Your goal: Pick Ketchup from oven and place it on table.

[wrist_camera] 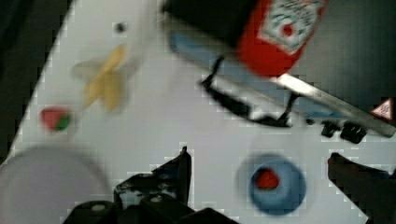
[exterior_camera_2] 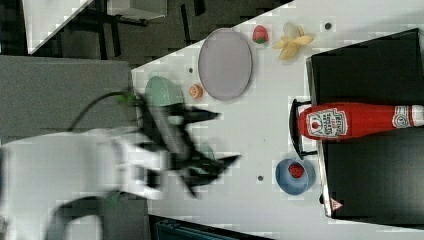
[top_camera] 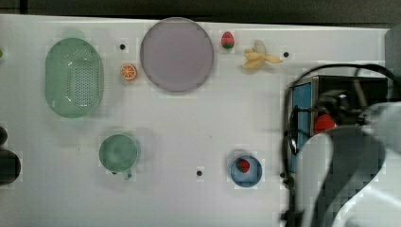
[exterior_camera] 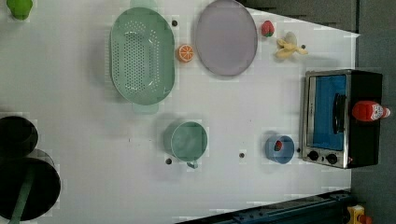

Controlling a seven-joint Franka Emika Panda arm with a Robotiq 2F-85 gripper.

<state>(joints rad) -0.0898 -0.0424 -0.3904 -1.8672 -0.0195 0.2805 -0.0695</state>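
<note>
My gripper grabs the Ketchup by its red body (exterior_camera: 365, 111) (wrist_camera: 277, 39) next, to move the bottle from the oven to the white table.
The Ketchup (exterior_camera_2: 350, 121), a red bottle with a white cap and label, lies on its side on the flat black top of the oven (exterior_camera_2: 370, 65), near its front edge above the dark handle. It also shows as the Ketchup (exterior_camera: 371, 111) and the Ketchup (wrist_camera: 280, 32). The oven (exterior_camera: 327, 112) has a silver front, a blue glass door and black knobs, and its door is closed. My gripper (exterior_camera_2: 227, 137) is open over the white table (top_camera: 213, 118), to the right view's left of the oven and apart from the bottle. Nothing is between its fingers (wrist_camera: 182, 163).
A blue bowl (exterior_camera: 280, 149) holding a strawberry sits just in front of the oven. A purple plate (top_camera: 176, 54), a green colander (top_camera: 73, 78), a green cup (top_camera: 118, 152), an orange half (top_camera: 128, 72), a banana (top_camera: 259, 56) and a strawberry (top_camera: 227, 39) lie farther off.
</note>
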